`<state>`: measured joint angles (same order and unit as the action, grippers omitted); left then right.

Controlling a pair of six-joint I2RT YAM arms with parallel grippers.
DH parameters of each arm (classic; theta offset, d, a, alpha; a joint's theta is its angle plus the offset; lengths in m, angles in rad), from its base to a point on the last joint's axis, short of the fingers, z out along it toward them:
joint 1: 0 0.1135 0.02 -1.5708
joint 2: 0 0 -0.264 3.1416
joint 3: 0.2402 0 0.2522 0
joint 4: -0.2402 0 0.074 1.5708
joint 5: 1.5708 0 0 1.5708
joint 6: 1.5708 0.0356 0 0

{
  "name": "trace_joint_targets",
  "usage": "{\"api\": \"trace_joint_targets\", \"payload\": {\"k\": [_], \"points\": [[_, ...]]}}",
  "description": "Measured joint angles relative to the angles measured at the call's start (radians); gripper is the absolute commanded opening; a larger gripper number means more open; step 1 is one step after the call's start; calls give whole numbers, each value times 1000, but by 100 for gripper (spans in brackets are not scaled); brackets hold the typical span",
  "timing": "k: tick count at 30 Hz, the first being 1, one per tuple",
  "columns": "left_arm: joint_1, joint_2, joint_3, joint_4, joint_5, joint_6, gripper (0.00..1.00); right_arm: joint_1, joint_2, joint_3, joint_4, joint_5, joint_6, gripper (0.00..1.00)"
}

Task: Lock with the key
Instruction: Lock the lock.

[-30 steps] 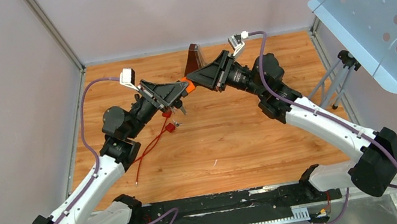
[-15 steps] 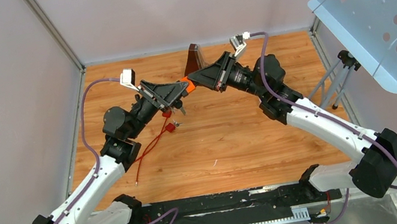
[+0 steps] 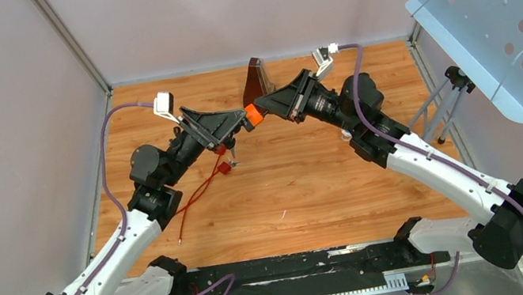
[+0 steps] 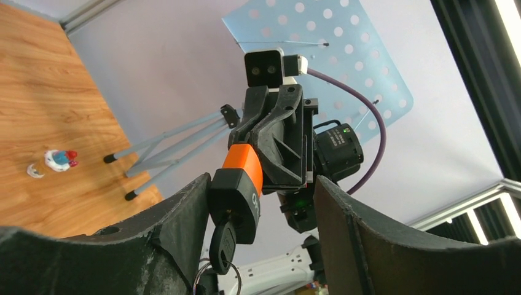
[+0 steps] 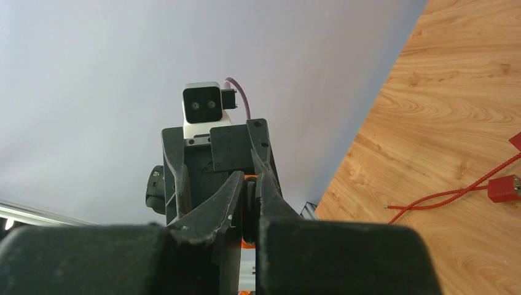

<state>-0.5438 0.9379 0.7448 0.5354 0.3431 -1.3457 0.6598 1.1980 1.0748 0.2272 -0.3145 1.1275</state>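
Note:
The left gripper grabs the black key by its head outside the keyhole (image 4: pixel 222 248) next and leaves the padlock free, to draw the key out.
An orange and black padlock (image 3: pixel 254 115) hangs in the air over the back of the table. My right gripper (image 5: pixel 250 184) is shut on it, with a strip of orange showing between its fingers. A black key (image 4: pixel 222 246) sits in the keyhole on the padlock's underside, and a metal ring (image 4: pixel 203 278) dangles from it. My left gripper (image 4: pixel 258 239) stands open around the padlock's lower end and the key. Its left finger (image 4: pixel 153 246) lies close against the black body and the right finger (image 4: pixel 368 246) is well apart. From above, the left gripper (image 3: pixel 238 123) meets the right gripper (image 3: pixel 264 108) tip to tip.
A red cord (image 3: pixel 200 186) with red tags (image 3: pixel 225 166) lies on the wooden table below the left arm. A dark brown block (image 3: pixel 256 78) stands at the back edge. A perforated blue panel (image 3: pixel 499 3) on a tripod (image 3: pixel 440 109) leans at the right.
My left gripper has opened and let go of the key, which stays in the padlock. The right gripper has closed on the padlock and shifted a little to the right.

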Motion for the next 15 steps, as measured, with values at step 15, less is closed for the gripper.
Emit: {"api": "trace_joint_targets", "payload": {"k": [15], "points": [[17,-24,82,-211,125,272,43,-2,-30,40,-99,15,-13,0]]}}
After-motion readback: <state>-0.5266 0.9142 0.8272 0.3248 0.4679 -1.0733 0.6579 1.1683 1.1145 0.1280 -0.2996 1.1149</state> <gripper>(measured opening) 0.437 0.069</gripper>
